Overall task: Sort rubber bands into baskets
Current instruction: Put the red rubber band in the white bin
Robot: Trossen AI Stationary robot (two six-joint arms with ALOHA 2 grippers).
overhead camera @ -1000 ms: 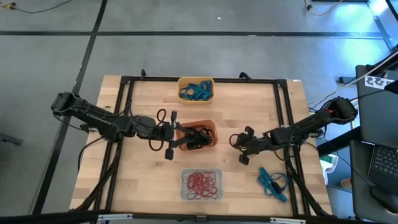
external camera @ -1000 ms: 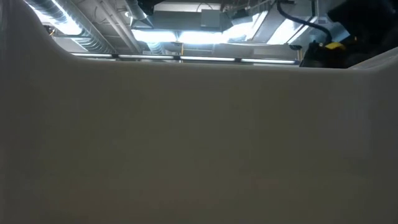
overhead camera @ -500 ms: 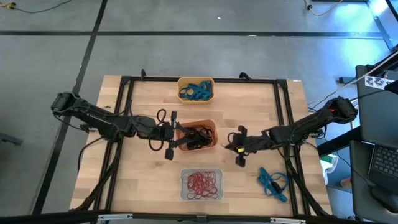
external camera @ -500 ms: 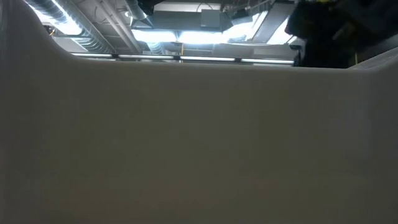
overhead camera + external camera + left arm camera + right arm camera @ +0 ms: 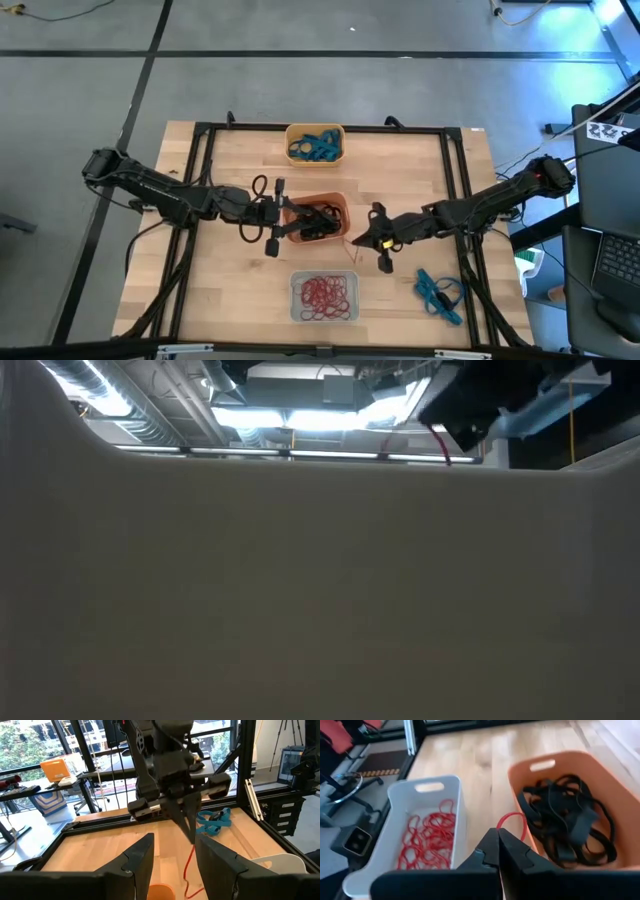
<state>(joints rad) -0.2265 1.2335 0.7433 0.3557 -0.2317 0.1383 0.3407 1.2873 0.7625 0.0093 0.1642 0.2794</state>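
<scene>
The red rubber band dangles, its loop (image 5: 524,824) beside the red-orange basket's rim. My right gripper moves the band over the whitish basket (image 5: 429,835), before releasing it.
My right gripper (image 5: 360,240) hovers just right of the red-orange basket (image 5: 340,205) of black bands, shut on one red rubber band (image 5: 188,862). At that basket's left side my left gripper (image 5: 271,215) hangs open with nothing between its fingers. The yellow basket (image 5: 315,129) at the far edge holds blue bands. A clump of blue bands (image 5: 438,292) lies on the table at the near right. In the low view a pale basket wall (image 5: 300,590) hides almost everything. My right gripper pinches the red rubber band's upper end (image 5: 506,821) between its two fingertips (image 5: 189,829). The fingers slant down from the table's right. The band hangs slack below them in a thin loop (image 5: 186,870).
A black metal frame (image 5: 200,180) runs round the tabletop. Bare wood (image 5: 405,170) lies between the baskets and the right arm. A black cable loop (image 5: 260,187) sits by my left gripper.
My right gripper has risen and gone toward the table's left, nearer the red-orange basket, tipping closer to level and staying shut. The red rubber band has come up with it and now dangles below the fingertips.
</scene>
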